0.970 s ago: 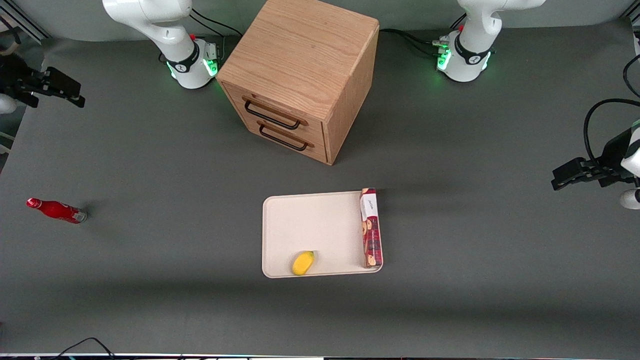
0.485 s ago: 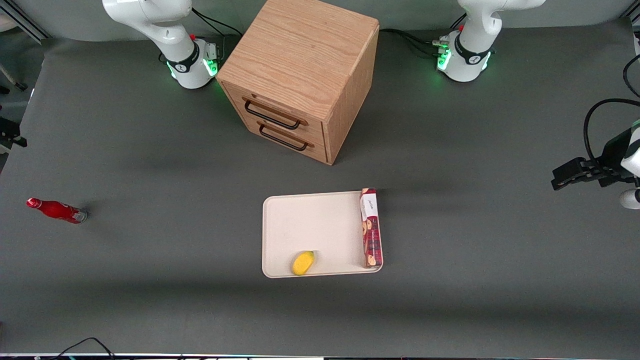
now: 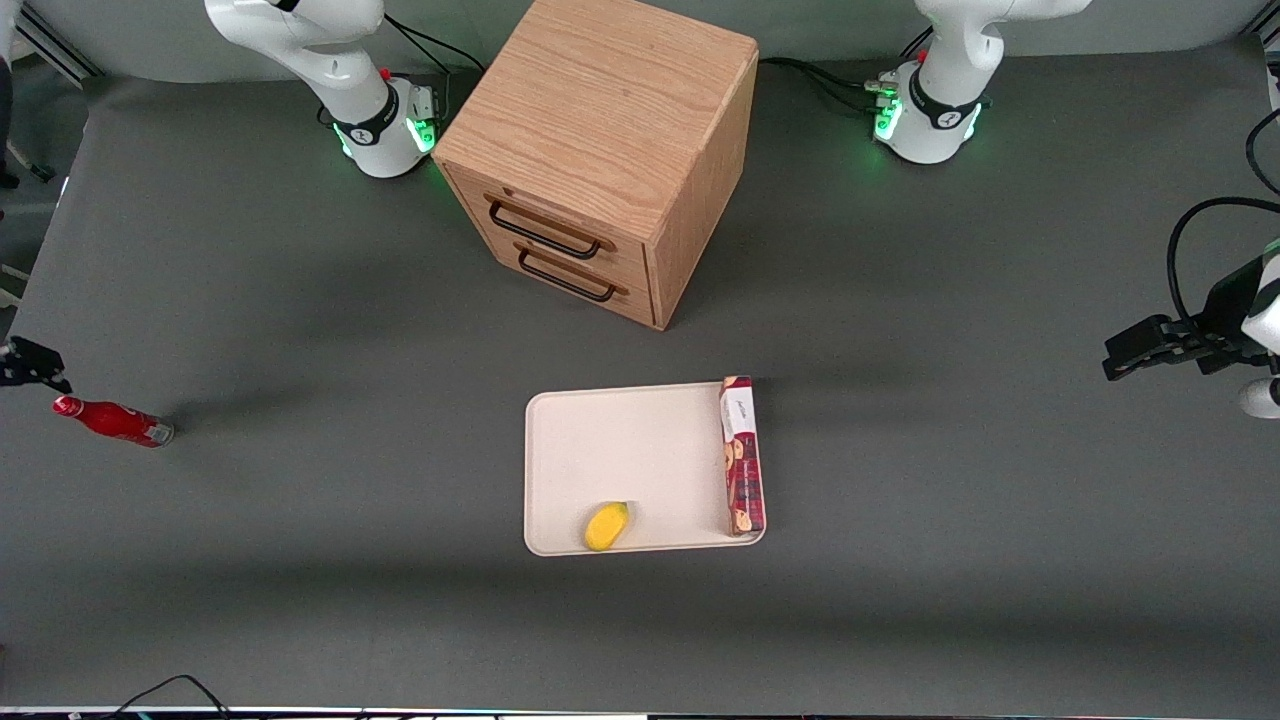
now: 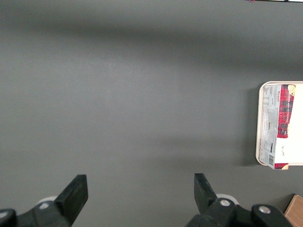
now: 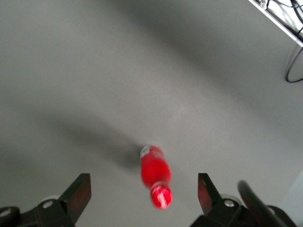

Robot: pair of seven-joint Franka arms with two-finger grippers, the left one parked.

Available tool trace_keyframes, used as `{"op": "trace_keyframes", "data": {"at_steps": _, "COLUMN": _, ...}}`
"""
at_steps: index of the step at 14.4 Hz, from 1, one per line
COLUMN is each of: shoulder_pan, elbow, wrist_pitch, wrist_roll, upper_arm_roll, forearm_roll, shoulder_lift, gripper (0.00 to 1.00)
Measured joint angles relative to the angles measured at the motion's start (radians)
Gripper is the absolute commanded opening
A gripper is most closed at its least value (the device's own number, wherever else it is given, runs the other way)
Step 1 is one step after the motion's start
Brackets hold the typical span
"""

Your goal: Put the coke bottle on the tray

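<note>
The coke bottle needs to go on the tray [image 3: 620, 450], so I should next grab the bottle by its capped neck [image 3: 70, 406] with my right gripper.
The coke bottle [image 3: 112, 421] is a small slim red bottle that stands on the dark table at the working arm's end. The right wrist view looks down on its red cap and body [image 5: 155, 176]. My right gripper [image 3: 28, 362] shows only partly at the picture's edge, just above the bottle's cap and a little farther from the front camera. It is open [image 5: 143, 196], with the fingers wide apart, empty, and the bottle below and between them. The cream-white tray [image 3: 620, 450] lies mid-table, far from the bottle.
A long red biscuit box [image 3: 742, 455] lies along one edge of the tray, and a yellow fruit [image 3: 606, 525] sits on the tray's near edge. A wooden two-drawer cabinet [image 3: 600, 150] stands farther from the camera. The left wrist view shows the tray's rim [image 4: 259, 127] and the box [image 4: 279, 125].
My right gripper has moved nearer to the front camera along the table's end and now hangs well above the bottle. The bottle and the tray have not moved.
</note>
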Motion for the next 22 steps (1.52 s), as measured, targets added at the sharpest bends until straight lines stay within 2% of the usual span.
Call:
{"op": "trace_keyframes", "data": {"at_steps": 3, "shoulder_pan": -0.036, "elbow": 0.003, "wrist_pitch": 0.039, "wrist_roll": -0.06, "upper_arm_roll": -0.002, "forearm_roll": 0.081, "shoulder_lift": 0.078, "gripper": 1.0}}
{"op": "trace_keyframes", "data": {"at_steps": 7, "shoulder_pan": -0.068, "elbow": 0.0, "wrist_pitch": 0.04, "wrist_roll": -0.078, "upper_arm_roll": -0.003, "forearm_roll": 0.099, "shoulder_lift": 0.109, "gripper": 0.94}}
{"op": "trace_keyframes", "data": {"at_steps": 10, "shoulder_pan": -0.077, "elbow": -0.028, "wrist_pitch": 0.069, "wrist_roll": -0.089, "upper_arm_roll": -0.004, "forearm_roll": 0.1, "shoulder_lift": 0.112, "gripper": 0.79}}
{"op": "trace_keyframes", "data": {"at_steps": 11, "shoulder_pan": -0.078, "elbow": -0.037, "wrist_pitch": 0.079, "wrist_roll": -0.091, "upper_arm_roll": -0.004, "forearm_roll": 0.1, "shoulder_lift": 0.113, "gripper": 0.72}}
{"op": "trace_keyframes", "data": {"at_steps": 12, "shoulder_pan": -0.078, "elbow": -0.044, "wrist_pitch": 0.08, "wrist_roll": -0.091, "upper_arm_roll": -0.004, "forearm_roll": 0.1, "shoulder_lift": 0.113, "gripper": 0.59}}
{"op": "trace_keyframes", "data": {"at_steps": 14, "shoulder_pan": -0.078, "elbow": -0.055, "wrist_pitch": 0.084, "wrist_roll": -0.093, "upper_arm_roll": -0.004, "forearm_roll": 0.1, "shoulder_lift": 0.114, "gripper": 0.39}}
{"op": "trace_keyframes", "data": {"at_steps": 18, "shoulder_pan": -0.078, "elbow": -0.061, "wrist_pitch": 0.088, "wrist_roll": -0.094, "upper_arm_roll": -0.004, "forearm_roll": 0.1, "shoulder_lift": 0.114, "gripper": 0.38}}
{"op": "trace_keyframes", "data": {"at_steps": 19, "shoulder_pan": -0.078, "elbow": -0.063, "wrist_pitch": 0.09, "wrist_roll": -0.094, "upper_arm_roll": -0.005, "forearm_roll": 0.1, "shoulder_lift": 0.114, "gripper": 0.35}}
{"op": "trace_keyframes", "data": {"at_steps": 21, "shoulder_pan": -0.079, "elbow": -0.068, "wrist_pitch": 0.095, "wrist_roll": -0.1, "upper_arm_roll": -0.006, "forearm_roll": 0.1, "shoulder_lift": 0.114, "gripper": 0.19}}
{"op": "trace_keyframes", "data": {"at_steps": 22, "shoulder_pan": -0.079, "elbow": -0.068, "wrist_pitch": 0.094, "wrist_roll": -0.103, "upper_arm_roll": -0.007, "forearm_roll": 0.101, "shoulder_lift": 0.113, "gripper": 0.16}}
